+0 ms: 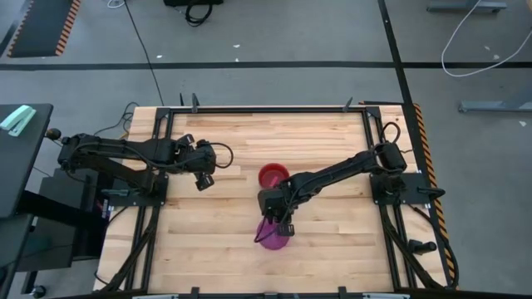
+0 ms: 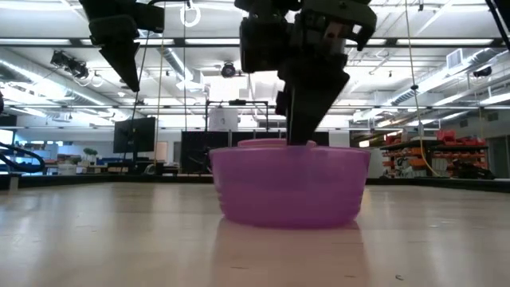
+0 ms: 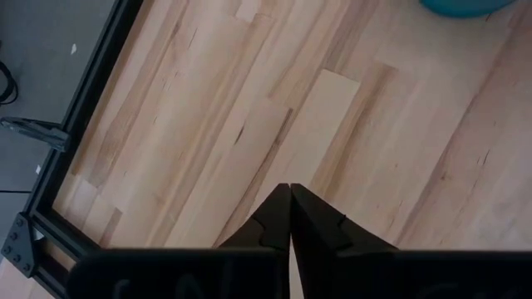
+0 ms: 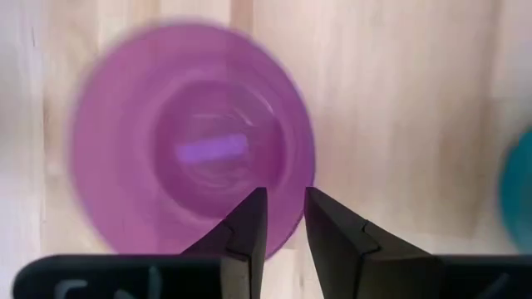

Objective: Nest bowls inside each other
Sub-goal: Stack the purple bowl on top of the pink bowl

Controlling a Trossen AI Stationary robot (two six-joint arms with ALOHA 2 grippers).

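Observation:
My right gripper grabs the purple bowl by its rim (image 4: 301, 209) next, to nest it inside the pink-red bowl.
The purple bowl (image 1: 271, 237) stands upright on its base near the table's near middle, and fills the low view (image 2: 288, 185). My right gripper (image 1: 284, 223) hangs over its far right rim, pointing down, slightly open. In the right wrist view one fingertip (image 4: 252, 212) is inside the purple bowl (image 4: 183, 158) and the other outside. A pink-red bowl (image 1: 273, 174) sits farther back, and its rim (image 2: 261, 143) shows behind the purple one. My left gripper (image 1: 202, 178) is shut and hovers over bare wood on the left (image 3: 289, 189). My right gripper comes from above with its fingers on either side of the purple bowl's rim (image 4: 299, 195), one inside and one outside. A small gap shows between the fingertips, and I cannot tell whether they touch the rim. The bowl rests on the table.
The edge of a bowl shows blue-green in the left wrist view (image 3: 465, 7) and in the right wrist view (image 4: 519, 195); in the high view it is the pink-red bowl. The black table frame (image 1: 158, 158) runs around the wood. Bare wood lies to the left and right.

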